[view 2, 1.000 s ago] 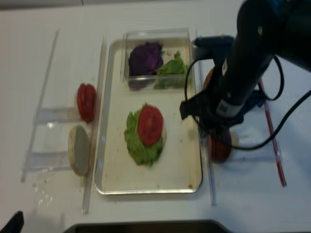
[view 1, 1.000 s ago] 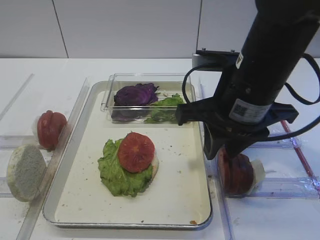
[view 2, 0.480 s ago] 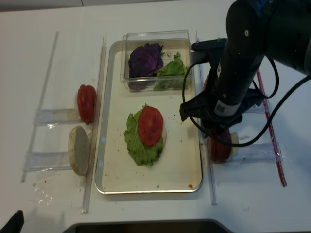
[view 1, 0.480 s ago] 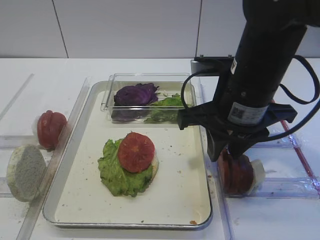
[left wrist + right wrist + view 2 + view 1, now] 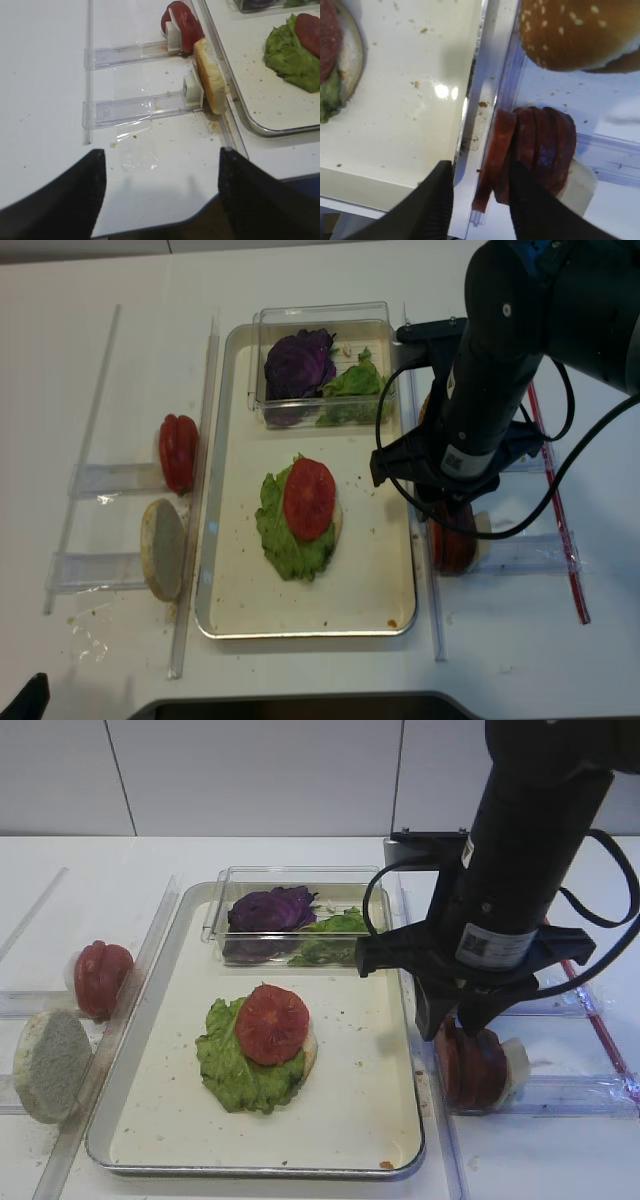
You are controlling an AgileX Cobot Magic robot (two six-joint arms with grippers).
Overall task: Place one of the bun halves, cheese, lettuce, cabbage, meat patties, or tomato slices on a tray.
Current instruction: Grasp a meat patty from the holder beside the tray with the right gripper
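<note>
The other patties stand packed close beside the meat patty, so my right gripper needs to pinch it next by its upper edge, across its flat sides.
A row of meat patties (image 5: 540, 150) stands on edge in a clear rack just right of the tray (image 5: 180, 1120). My right gripper (image 5: 480, 172) is down over them and closed on the leftmost one. The leftmost patty stands between its fingers, close to the right finger and with a gap to the left one. In the high view the arm hides only a small part of the patties (image 5: 482, 1065). On the tray lies a bun half topped with lettuce (image 5: 235, 1065) and a tomato slice (image 5: 272, 1023). My left gripper (image 5: 160, 200) hangs open over bare table, holding nothing.
A clear box (image 5: 215, 920) at the tray's far end holds cabbage (image 5: 270, 908) and lettuce (image 5: 335, 925). Left of the tray, racks hold tomato slices (image 5: 100, 978) and a pale bun half (image 5: 50, 1065). A sesame bun (image 5: 580, 30) sits beyond the patties. A red rod (image 5: 560, 540) lies far right.
The right arm shifted slightly and settled over the patties. Its jaws have narrowed a little. Nothing on the tray or in the racks has moved.
</note>
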